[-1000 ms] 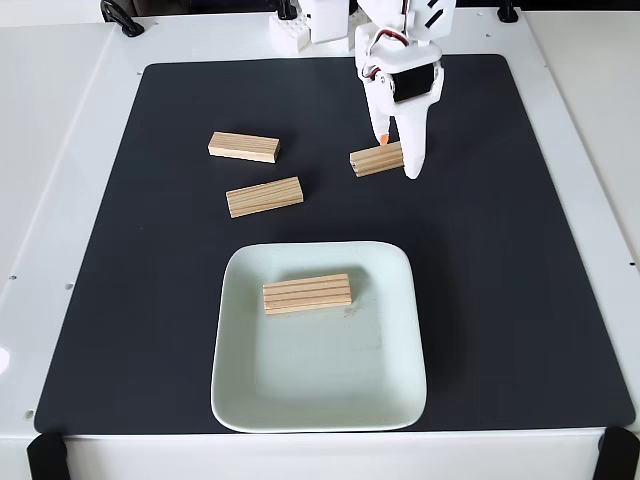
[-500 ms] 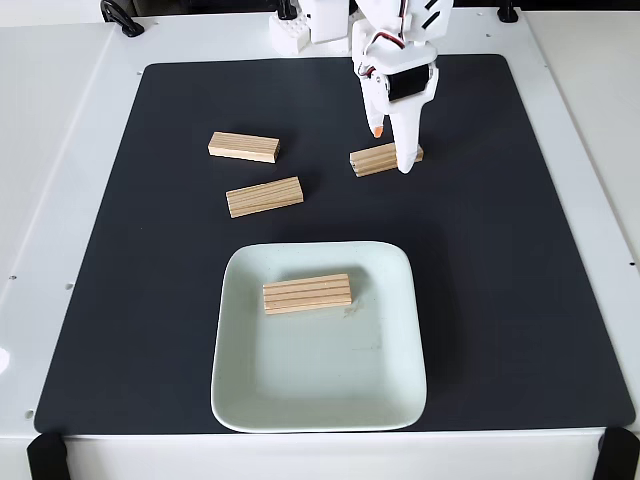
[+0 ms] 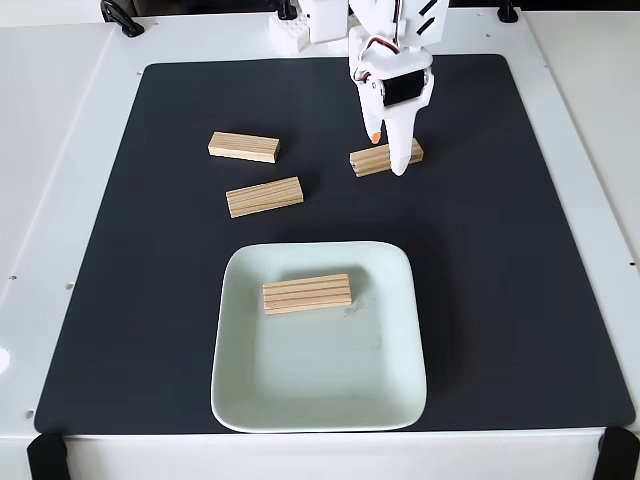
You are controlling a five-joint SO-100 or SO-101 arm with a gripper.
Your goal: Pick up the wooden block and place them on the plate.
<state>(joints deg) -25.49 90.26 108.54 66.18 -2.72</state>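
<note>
My gripper needs to pick up the wooden block across its long sides next, so that it can put the block on the plate.
A pale mint-green plate (image 3: 390,380) sits near the front of the black mat and holds one wooden block (image 3: 307,294). Three more wooden blocks lie on the mat: one at the left (image 3: 243,147), one lower (image 3: 264,196), and one under the gripper (image 3: 372,159). My white gripper (image 3: 386,152) hangs open over that last block. Its orange-tipped finger is behind the block and its larger white finger (image 3: 402,150) crosses the block's right part. Nothing is lifted.
The black mat (image 3: 500,250) covers a white table (image 3: 60,150). The arm's base (image 3: 320,20) stands at the back centre. Black clamps sit at the front corners (image 3: 45,455). The mat's far right part is bare.
The gripper has shifted left and slightly back, from the block's right end to straddling the block. The block's right end now shows past the white finger. The blocks have not moved.
</note>
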